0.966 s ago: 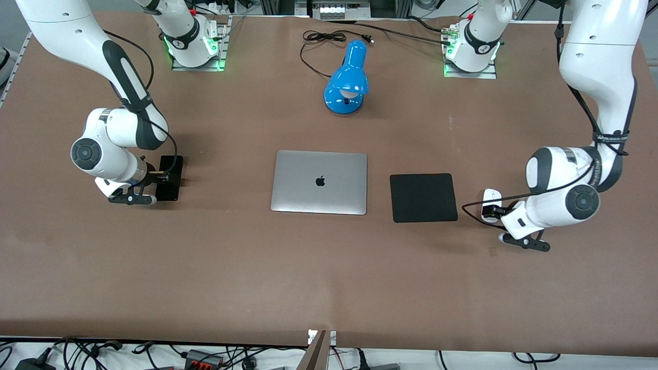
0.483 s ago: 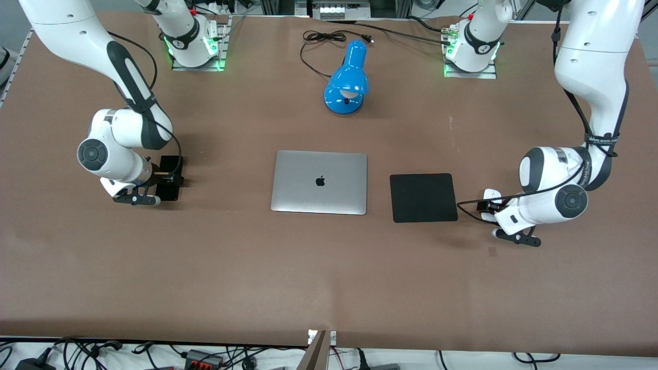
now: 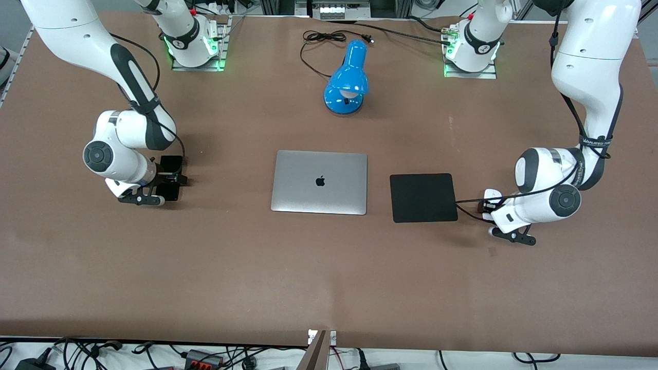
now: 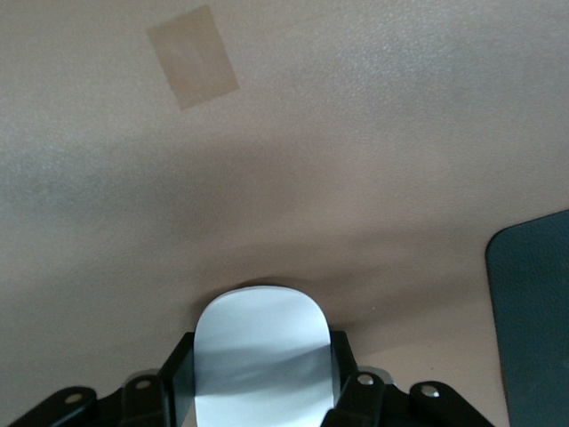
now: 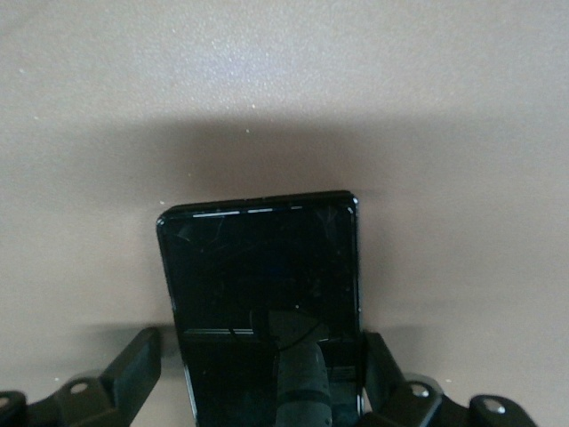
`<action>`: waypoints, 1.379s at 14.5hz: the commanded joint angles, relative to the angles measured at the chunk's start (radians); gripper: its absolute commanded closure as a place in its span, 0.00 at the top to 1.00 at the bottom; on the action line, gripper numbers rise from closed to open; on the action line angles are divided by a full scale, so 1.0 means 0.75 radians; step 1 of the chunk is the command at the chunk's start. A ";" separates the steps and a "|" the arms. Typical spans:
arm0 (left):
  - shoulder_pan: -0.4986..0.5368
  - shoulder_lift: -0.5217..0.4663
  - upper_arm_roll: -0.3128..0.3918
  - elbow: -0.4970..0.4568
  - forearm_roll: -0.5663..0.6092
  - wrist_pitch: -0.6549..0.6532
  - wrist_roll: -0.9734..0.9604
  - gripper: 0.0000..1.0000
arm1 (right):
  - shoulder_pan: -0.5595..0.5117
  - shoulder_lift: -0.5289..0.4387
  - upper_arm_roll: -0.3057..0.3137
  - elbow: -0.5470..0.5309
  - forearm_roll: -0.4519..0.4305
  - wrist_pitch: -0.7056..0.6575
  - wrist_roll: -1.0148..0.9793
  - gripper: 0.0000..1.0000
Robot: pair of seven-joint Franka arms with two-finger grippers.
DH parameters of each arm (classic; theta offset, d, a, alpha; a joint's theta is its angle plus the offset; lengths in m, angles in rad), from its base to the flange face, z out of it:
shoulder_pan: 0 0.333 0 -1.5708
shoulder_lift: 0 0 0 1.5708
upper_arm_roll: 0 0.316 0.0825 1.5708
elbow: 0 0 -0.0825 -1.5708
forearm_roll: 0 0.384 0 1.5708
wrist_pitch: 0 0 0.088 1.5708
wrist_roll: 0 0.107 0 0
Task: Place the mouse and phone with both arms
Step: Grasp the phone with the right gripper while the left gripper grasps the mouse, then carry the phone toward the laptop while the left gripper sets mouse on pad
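Note:
The black phone's glossy screen [image 5: 264,276] should stay free while the robot places the phone, so the right gripper should next grab the phone by its long side edges.
The white mouse [image 3: 493,194] lies on the table beside the black mouse pad [image 3: 423,198], toward the left arm's end. My left gripper [image 3: 488,205] is down on it. In the left wrist view the mouse [image 4: 262,334] fills my left gripper [image 4: 262,360], with both fingers flush against its sides. The black phone [image 3: 171,163] lies flat toward the right arm's end. My right gripper [image 3: 172,180] is low over it and open. In the right wrist view the phone [image 5: 258,258] lies between the fingers of my right gripper [image 5: 258,360]: one finger [image 5: 133,360] stands apart and the other is at its edge.
A shut silver laptop [image 3: 318,182] lies mid-table between the phone and the pad. A blue desk lamp [image 3: 347,82] with a black cable [image 3: 321,37] stands farther from the front camera. The pad's corner [image 4: 533,329] shows in the left wrist view, and a tape patch [image 4: 193,56].
Both arms have swung a little toward the table's middle, their grippers staying low at the phone and the mouse. The phone and the mouse lie where they were.

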 commanded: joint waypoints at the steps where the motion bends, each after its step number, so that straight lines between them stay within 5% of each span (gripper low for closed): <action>1: -0.005 -0.070 -0.003 0.001 0.014 -0.056 0.027 0.30 | -0.007 0.002 0.008 -0.009 0.004 0.014 -0.003 1.00; 5: -0.059 -0.071 -0.101 0.210 -0.023 -0.418 0.007 0.30 | -0.011 -0.009 0.008 -0.007 0.004 -0.021 0.001 0.34; 7: -0.061 -0.042 -0.164 0.210 -0.117 -0.418 -0.156 0.30 | -0.005 -0.015 0.008 -0.003 0.004 -0.039 -0.001 0.20; 13: -0.163 0.058 -0.183 0.196 -0.107 -0.269 -0.259 0.37 | 0.013 -0.047 0.098 0.089 0.006 -0.121 0.032 0.17; 14: -0.163 0.064 -0.183 0.196 -0.109 -0.267 -0.282 0.75 | 0.013 -0.039 0.135 0.124 0.006 -0.146 0.086 0.17; 15: -0.151 0.056 -0.183 0.198 -0.107 -0.275 -0.298 1.00 | 0.017 -0.031 0.180 0.157 0.006 -0.156 0.162 0.17; 20: -0.044 -0.099 -0.167 0.389 -0.103 -0.695 -0.290 1.00 | 0.244 -0.002 0.233 0.239 0.006 -0.156 0.522 0.18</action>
